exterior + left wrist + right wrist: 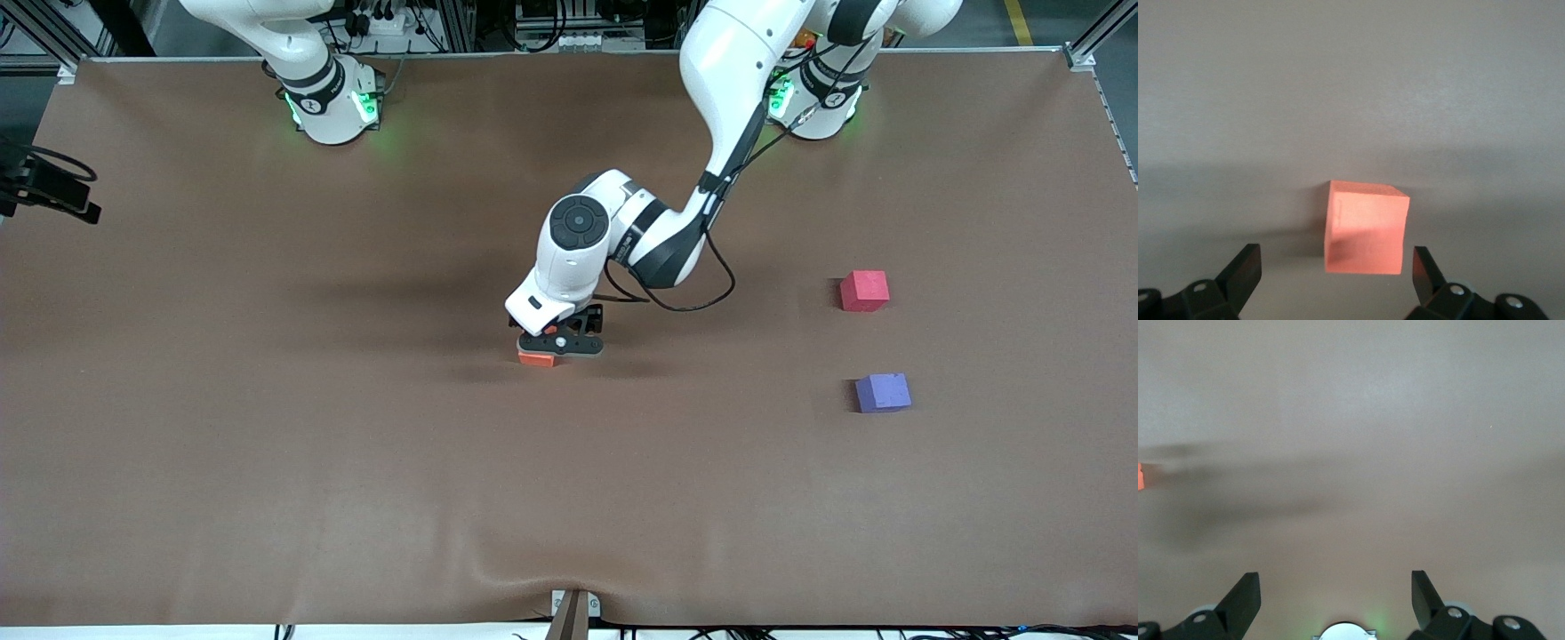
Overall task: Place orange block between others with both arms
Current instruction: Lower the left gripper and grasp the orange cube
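Observation:
The orange block [537,358] has to go between the red and blue cubes, so I will next grab it by its opposite sides with my left gripper.
The orange block [537,358] [1367,227] rests on the brown table near its middle. My left gripper [558,345] [1335,257] hangs low over it, open, one finger on each side of the block and neither touching it. The others stand toward the left arm's end of the table: a pinkish-red cube [864,291], and a bluish-purple cube [883,392] nearer the front camera. A gap of bare table separates them. My right gripper [1335,581] is open over bare table, holds nothing, and is partly outside the front view. The orange block [1140,476] shows as a sliver at the edge of the right wrist view.
The brown mat [267,444] covers the whole table. My black right gripper [49,188] juts in at the right arm's end. A small bracket [573,609] sits at the table edge nearest the front camera. The right arm's base [331,102] stands along the edge farthest from that camera.

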Motion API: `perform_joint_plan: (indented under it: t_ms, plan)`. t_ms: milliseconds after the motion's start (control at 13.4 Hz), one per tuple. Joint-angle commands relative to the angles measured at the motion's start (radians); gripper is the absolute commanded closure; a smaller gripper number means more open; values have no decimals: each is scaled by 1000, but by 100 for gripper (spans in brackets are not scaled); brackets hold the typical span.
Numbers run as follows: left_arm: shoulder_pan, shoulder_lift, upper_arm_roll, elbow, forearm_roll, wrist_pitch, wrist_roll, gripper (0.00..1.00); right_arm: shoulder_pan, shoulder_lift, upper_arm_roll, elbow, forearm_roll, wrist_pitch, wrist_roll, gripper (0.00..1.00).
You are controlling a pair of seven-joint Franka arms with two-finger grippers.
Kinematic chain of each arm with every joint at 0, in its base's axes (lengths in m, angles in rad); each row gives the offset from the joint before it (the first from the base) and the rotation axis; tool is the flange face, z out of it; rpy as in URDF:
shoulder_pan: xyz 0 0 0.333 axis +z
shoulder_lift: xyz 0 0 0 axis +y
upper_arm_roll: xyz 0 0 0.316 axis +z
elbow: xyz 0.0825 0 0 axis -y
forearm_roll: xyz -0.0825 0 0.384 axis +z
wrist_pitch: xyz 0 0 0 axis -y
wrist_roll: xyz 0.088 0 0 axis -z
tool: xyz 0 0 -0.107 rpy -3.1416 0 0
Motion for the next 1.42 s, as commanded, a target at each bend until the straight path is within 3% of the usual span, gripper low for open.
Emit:
perform_joint_plan:
  t_ms: [0, 298, 596, 1043, 1118, 1193, 1267, 1342]
  plan:
    - [-19, 50, 17, 34, 14, 62, 17, 0, 3, -19, -1, -11, -21, 34, -79, 0]
    - [-44, 94, 20, 34, 20, 102, 40, 0, -71, -24, -19, -20, 162, 68, -77, 0]
    - [-47, 101, 22, 37, 18, 125, 38, 0, -62, -27, -12, -21, 161, 44, 77, 0]
    - [-53, 127, 23, 36, 18, 144, 38, 1, -54, -17, -13, -12, 111, 57, -64, 0]
    - [-53, 125, 23, 36, 18, 144, 40, 41, -54, -17, -12, -12, 103, 57, -79, 0]
    - [-53, 124, 23, 36, 20, 144, 40, 64, -54, -17, -13, -12, 102, 56, -81, 0]
    - [-53, 122, 23, 34, 21, 144, 40, 78, -54, -17, -13, -12, 102, 56, -81, 0]
    - [-53, 119, 23, 34, 27, 144, 40, 85, -51, -19, -10, -11, 100, 50, -80, 0]
